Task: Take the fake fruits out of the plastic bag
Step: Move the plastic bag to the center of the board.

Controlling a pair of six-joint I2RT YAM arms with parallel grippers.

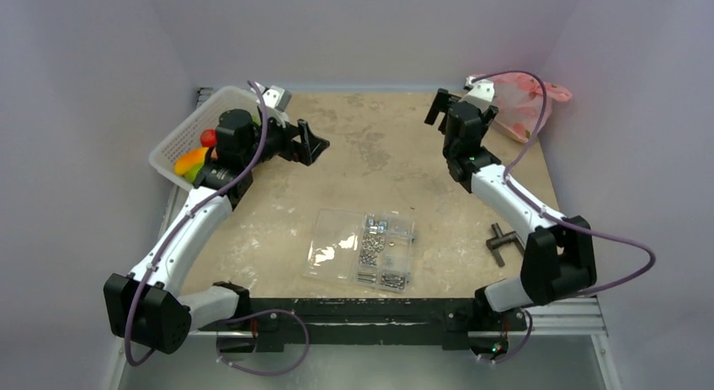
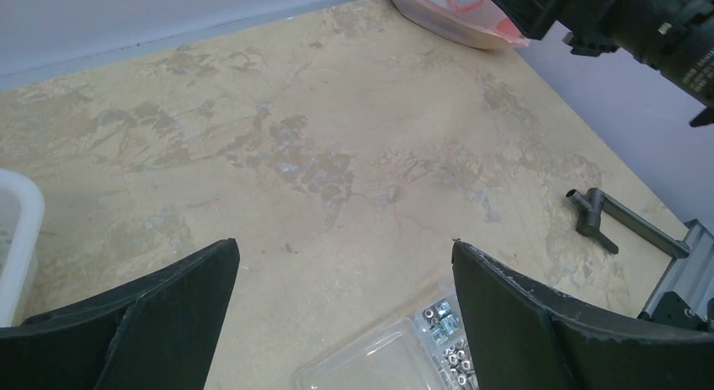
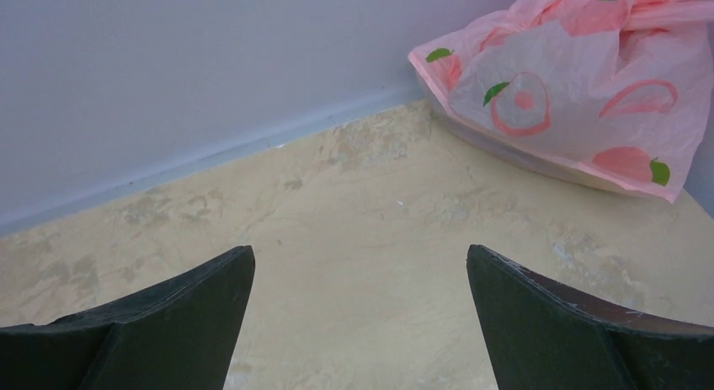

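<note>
The robot's right gripper will grab loose film on the near side of the pink plastic bag, so the bag can be moved to the center of the board.
The pink plastic bag (image 1: 524, 104) lies crumpled in the back right corner; it also shows in the right wrist view (image 3: 572, 95) and the left wrist view (image 2: 455, 15). What is inside it is hidden, and no grey-green melon shows. Small red (image 1: 208, 137) and yellow-orange (image 1: 191, 161) fake fruits lie in a white basket (image 1: 181, 129) at the back left. My left gripper (image 1: 313, 143) (image 2: 345, 243) is open and empty, right of the basket. My right gripper (image 1: 446, 105) (image 3: 360, 248) is open and empty, a little left of the bag.
A flat clear case of metal screws (image 1: 362, 247) (image 2: 404, 356) lies at the front middle. A black T-shaped tool (image 1: 501, 240) (image 2: 602, 217) lies at the front right. Walls close in the table at the back and both sides.
</note>
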